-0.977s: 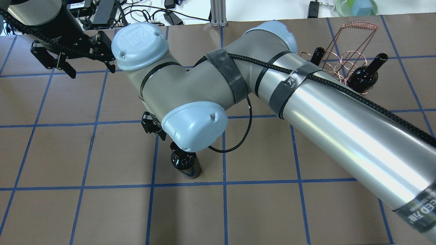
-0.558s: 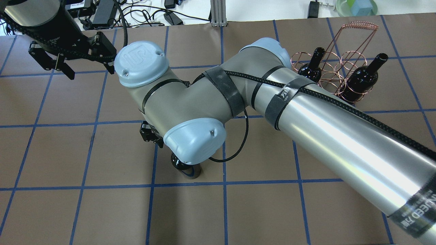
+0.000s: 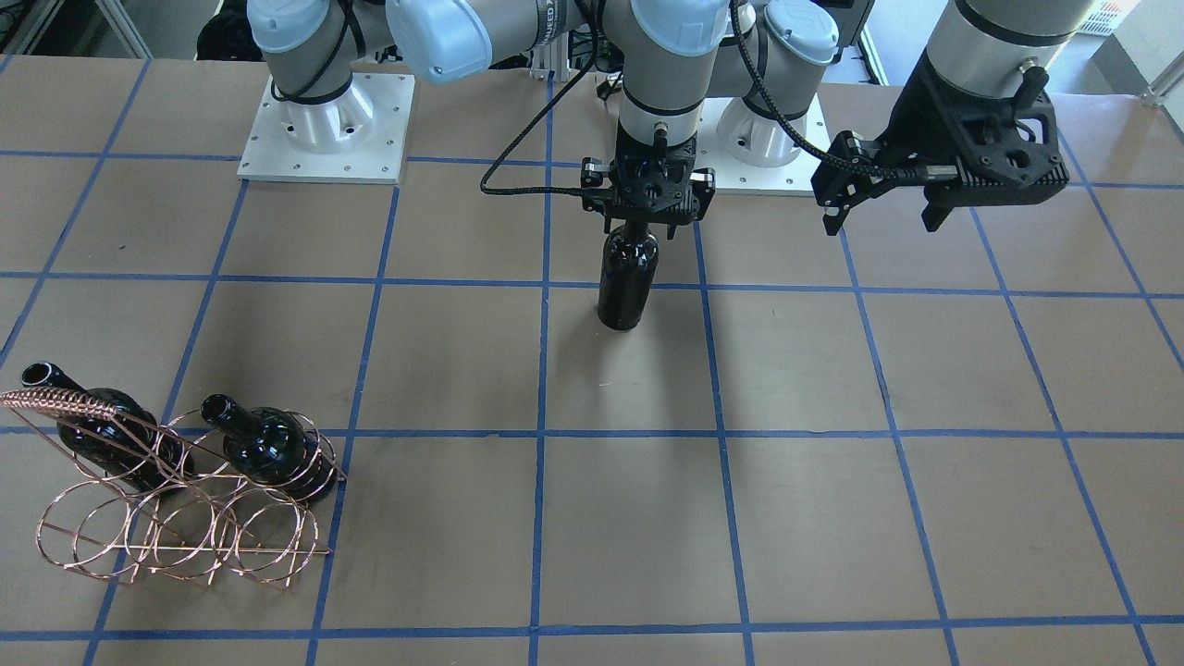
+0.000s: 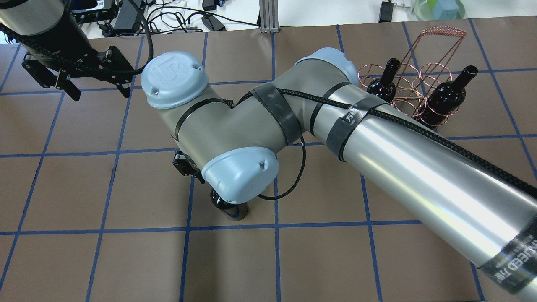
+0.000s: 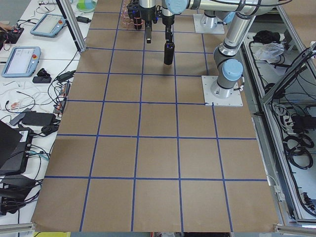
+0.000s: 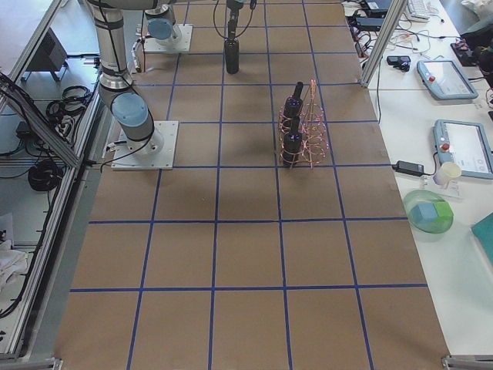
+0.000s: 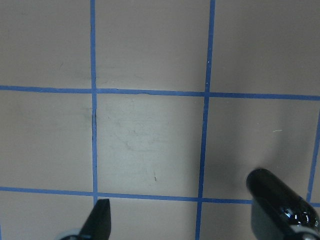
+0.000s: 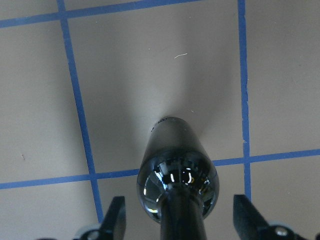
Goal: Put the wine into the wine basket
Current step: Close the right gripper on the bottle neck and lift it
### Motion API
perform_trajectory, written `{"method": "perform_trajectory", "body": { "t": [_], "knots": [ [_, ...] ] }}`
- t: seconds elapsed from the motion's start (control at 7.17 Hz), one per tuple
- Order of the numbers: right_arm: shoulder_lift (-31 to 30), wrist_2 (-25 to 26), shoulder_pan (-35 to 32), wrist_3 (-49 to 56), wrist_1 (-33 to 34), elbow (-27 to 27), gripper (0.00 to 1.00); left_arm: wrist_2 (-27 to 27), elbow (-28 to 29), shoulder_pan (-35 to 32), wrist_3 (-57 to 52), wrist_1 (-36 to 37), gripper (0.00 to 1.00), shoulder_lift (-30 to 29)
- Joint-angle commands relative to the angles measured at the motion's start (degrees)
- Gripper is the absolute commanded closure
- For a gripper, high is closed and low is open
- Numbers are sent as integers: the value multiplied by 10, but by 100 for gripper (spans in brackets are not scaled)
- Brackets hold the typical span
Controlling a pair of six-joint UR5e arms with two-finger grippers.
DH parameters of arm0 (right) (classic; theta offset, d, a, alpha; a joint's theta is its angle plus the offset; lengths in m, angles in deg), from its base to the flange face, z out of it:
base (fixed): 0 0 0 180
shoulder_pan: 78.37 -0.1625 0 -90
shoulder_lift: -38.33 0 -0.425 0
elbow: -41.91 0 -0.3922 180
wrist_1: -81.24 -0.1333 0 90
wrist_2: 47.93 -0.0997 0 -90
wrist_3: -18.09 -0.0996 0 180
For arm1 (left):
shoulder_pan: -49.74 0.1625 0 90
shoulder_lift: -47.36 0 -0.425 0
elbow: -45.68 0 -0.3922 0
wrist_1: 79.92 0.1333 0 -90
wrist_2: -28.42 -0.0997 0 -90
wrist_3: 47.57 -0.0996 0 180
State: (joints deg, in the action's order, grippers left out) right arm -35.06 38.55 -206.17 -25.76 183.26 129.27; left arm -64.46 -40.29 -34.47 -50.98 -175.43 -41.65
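The bottle's neck stays slim, while the bottle's body (image 3: 627,281) gets wide below. My right gripper will next grab the bottle by its neck (image 3: 635,229).
A dark glass wine bottle (image 3: 627,282) stands upright on the brown table near the middle. My right gripper (image 3: 646,220) hangs over it, open. In the right wrist view the bottle (image 8: 177,170) has its neck between the two fingers (image 8: 116,216), with a gap on each side. The copper wire wine basket (image 3: 176,527) sits on the table, off to my right of the standing bottle. It holds two more dark bottles (image 3: 102,435) (image 3: 268,449). My left gripper (image 3: 879,222) hovers open and empty above the table, off to my left of the standing bottle.
The right arm's elbow and forearm (image 4: 377,147) cross over the table's middle in the overhead view and hide most of the standing bottle (image 4: 228,206). Cables and devices (image 4: 126,16) lie beyond the table's far edge. A green bowl (image 4: 438,8) sits near the basket (image 4: 419,84).
The left gripper has drifted left and slightly to the front in the overhead view. The right arm settled a little a second ago and has since held still. The bottle stands in the same spot.
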Motion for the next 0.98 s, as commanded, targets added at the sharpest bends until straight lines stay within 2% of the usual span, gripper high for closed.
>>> {"method": "perform_trajectory", "body": {
  "t": [0.0,0.14,0.28,0.7,0.84],
  "knots": [
    [0,-2,0,3,0,-2,92,0,-10,2,-4,2,0,4],
    [-1,-2,0,3,0,-3,100,0,-12,3,-4,21,0,4],
    [-1,-2,0,3,1,-4,100,-1,-13,11,-4,18,0,4],
    [-5,-3,0,-2,1,-6,100,-2,-13,16,-5,16,0,4],
    [-4,-1,0,-1,1,-5,92,-2,-13,16,-4,16,0,4]
  ]
}}
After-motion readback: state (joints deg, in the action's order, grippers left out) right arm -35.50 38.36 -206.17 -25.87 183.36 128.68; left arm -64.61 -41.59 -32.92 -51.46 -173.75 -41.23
